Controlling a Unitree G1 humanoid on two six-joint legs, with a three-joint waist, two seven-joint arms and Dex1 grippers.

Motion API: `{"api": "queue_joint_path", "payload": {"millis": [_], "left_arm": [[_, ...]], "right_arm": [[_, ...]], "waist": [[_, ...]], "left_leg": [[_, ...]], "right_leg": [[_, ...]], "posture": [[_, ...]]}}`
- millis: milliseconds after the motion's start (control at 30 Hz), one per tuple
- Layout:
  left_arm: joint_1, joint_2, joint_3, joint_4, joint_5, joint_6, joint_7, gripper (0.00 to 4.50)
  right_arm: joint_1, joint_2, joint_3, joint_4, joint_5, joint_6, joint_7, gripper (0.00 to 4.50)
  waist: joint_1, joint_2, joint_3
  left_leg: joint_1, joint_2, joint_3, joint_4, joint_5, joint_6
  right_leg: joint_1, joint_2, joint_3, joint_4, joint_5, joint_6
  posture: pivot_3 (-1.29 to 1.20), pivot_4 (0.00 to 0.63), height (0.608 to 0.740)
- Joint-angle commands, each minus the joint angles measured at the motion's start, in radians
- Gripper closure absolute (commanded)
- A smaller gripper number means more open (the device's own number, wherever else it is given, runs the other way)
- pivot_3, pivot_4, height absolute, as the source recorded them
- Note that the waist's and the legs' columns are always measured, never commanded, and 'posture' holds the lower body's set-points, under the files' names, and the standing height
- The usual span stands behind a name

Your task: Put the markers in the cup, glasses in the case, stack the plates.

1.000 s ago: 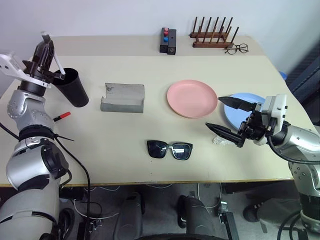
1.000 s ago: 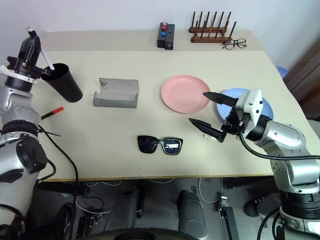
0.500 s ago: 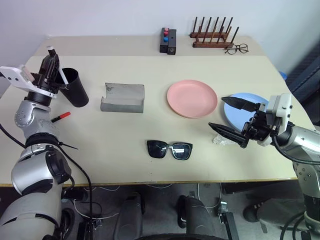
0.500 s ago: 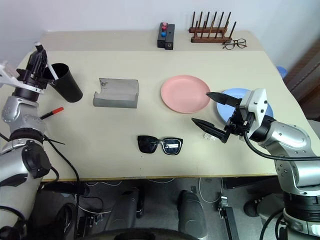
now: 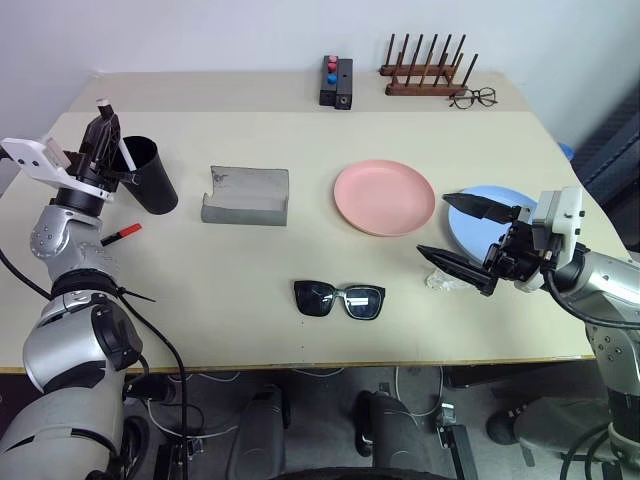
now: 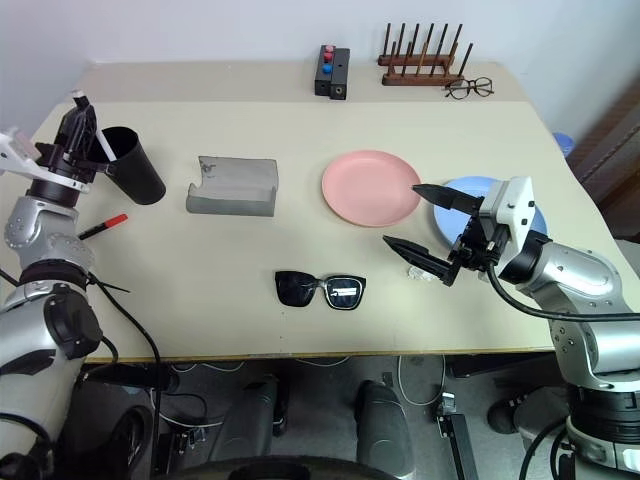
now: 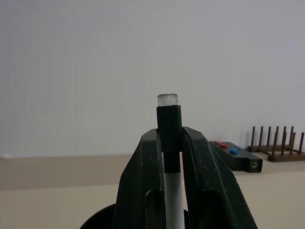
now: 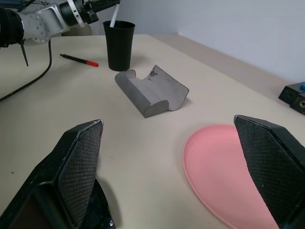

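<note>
The white marker's lower end stands inside the black cup's rim, so the left gripper needs to let go of the marker, which would stay in the cup.
My left gripper (image 5: 103,135) is shut on a white-bodied marker (image 7: 174,191) with a black cap. It holds it upright over the black cup (image 5: 150,178) at the table's far left, with the marker's lower end at the cup's mouth. A red-capped marker (image 5: 122,233) lies on the table in front of the cup. The grey case (image 5: 245,195) lies open at mid-table. The black sunglasses (image 5: 338,299) rest near the front edge. Right of the pink plate (image 5: 384,197) lies the blue plate (image 5: 478,215). My right gripper (image 5: 432,224) hovers open in front of the blue plate, partly hiding it.
At the back of the table stand a small black box (image 5: 336,80) with red and blue knobs, a wooden rack (image 5: 425,70) and wire-framed spectacles (image 5: 473,97). A small crumpled clear scrap (image 5: 445,280) lies under the right gripper.
The left gripper has sunk a little with the white marker, bringing it down to the cup's mouth. The right gripper has stayed open and about where it was.
</note>
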Motion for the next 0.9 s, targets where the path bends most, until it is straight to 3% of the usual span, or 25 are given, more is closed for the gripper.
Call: {"api": "queue_joint_path", "payload": {"millis": [33,133,433,700,900], "left_arm": [[-0.003,0.015,0.012,-0.009,-0.004,-0.01,0.011,4.47],[-0.006,0.015,0.01,-0.008,0.002,-0.011,0.024,4.47],[-0.016,0.02,0.011,-0.01,0.003,-0.011,0.04,0.08],[-0.024,0.033,0.005,-0.026,0.006,0.005,0.052,0.03],[0.02,0.136,-0.029,-0.145,-0.024,0.254,-0.144,0.03]], "right_arm": [[-0.01,-0.014,-0.019,-0.039,0.011,-0.002,-0.008,0.0],[-0.01,-0.013,-0.018,-0.04,0.009,-0.003,-0.009,0.0],[-0.012,-0.012,-0.017,-0.037,0.007,-0.008,-0.014,0.0],[-0.015,-0.006,-0.012,-0.029,0.004,-0.012,-0.016,0.0],[-0.026,0.001,-0.005,-0.017,-0.004,-0.027,-0.014,0.0]], "waist": [[0.0,0.0,0.0],[0.0,0.0,0.0],[0.0,0.0,0.0],[0.0,0.0,0.0],[-0.001,0.0,0.0]], "left_leg": [[0.0,0.0,0.0,0.0,0.0,0.0],[0.0,0.0,0.0,0.0,0.0,0.0],[0.0,0.0,0.0,0.0,0.0,0.0],[0.0,0.0,0.0,0.0,0.0,0.0],[0.0,0.0,0.0,0.0,0.0,0.0]], "right_leg": [[0.0,0.0,0.0,0.0,0.0,0.0],[0.0,0.0,0.0,0.0,0.0,0.0],[0.0,0.0,0.0,0.0,0.0,0.0],[0.0,0.0,0.0,0.0,0.0,0.0],[0.0,0.0,0.0,0.0,0.0,0.0]], "posture": [[0.0,0.15,0.74],[0.0,0.15,0.74],[0.0,0.15,0.74],[0.0,0.15,0.74],[0.0,0.15,0.74]]}}
